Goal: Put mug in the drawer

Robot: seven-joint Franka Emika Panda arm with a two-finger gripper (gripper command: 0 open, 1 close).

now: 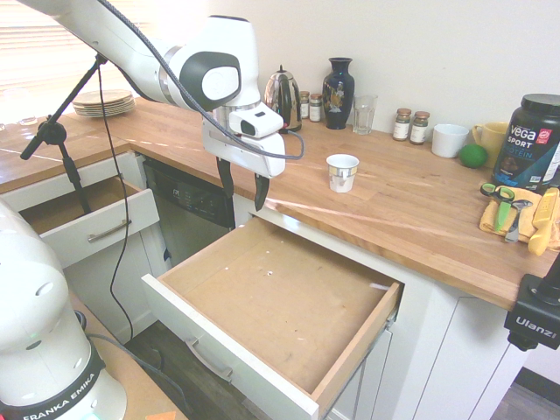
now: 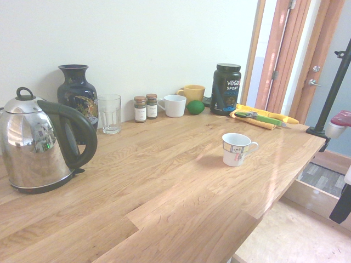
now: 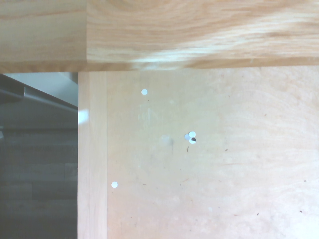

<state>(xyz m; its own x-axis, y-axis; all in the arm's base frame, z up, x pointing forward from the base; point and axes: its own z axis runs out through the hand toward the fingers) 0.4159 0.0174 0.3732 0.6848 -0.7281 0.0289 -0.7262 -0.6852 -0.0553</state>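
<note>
Next, my gripper pinches the mug by its thin rim (image 1: 330, 161), since the mug's opening (image 1: 343, 162) spans about as wide as my spread fingers.
The mug (image 1: 342, 172) (image 2: 237, 149), small and silvery-white with a white rim, stands upright on the wooden counter (image 1: 411, 206), a short way back from its front edge. The wide drawer (image 1: 280, 297) is pulled fully out below it, its bare light-wood floor showing. My gripper (image 1: 243, 188) hangs open and holds nothing. It is over the drawer's back left corner, level with the counter edge and to the mug's left. One dark finger (image 2: 341, 205) shows at the right edge of the second exterior view. The wrist view looks straight down on the drawer floor (image 3: 209, 164) and the counter edge (image 3: 174, 35).
A smaller drawer (image 1: 87, 219) stands open at the left. Along the back wall are a kettle (image 1: 282, 98), dark vase (image 1: 339, 93), clear glass (image 1: 364, 115), spice jars (image 1: 410, 125), white ceramic mug (image 1: 450, 140), yellow mug (image 2: 191, 93) and protein tub (image 1: 532, 140). Scissors (image 1: 503, 203) lie on a yellow cloth.
</note>
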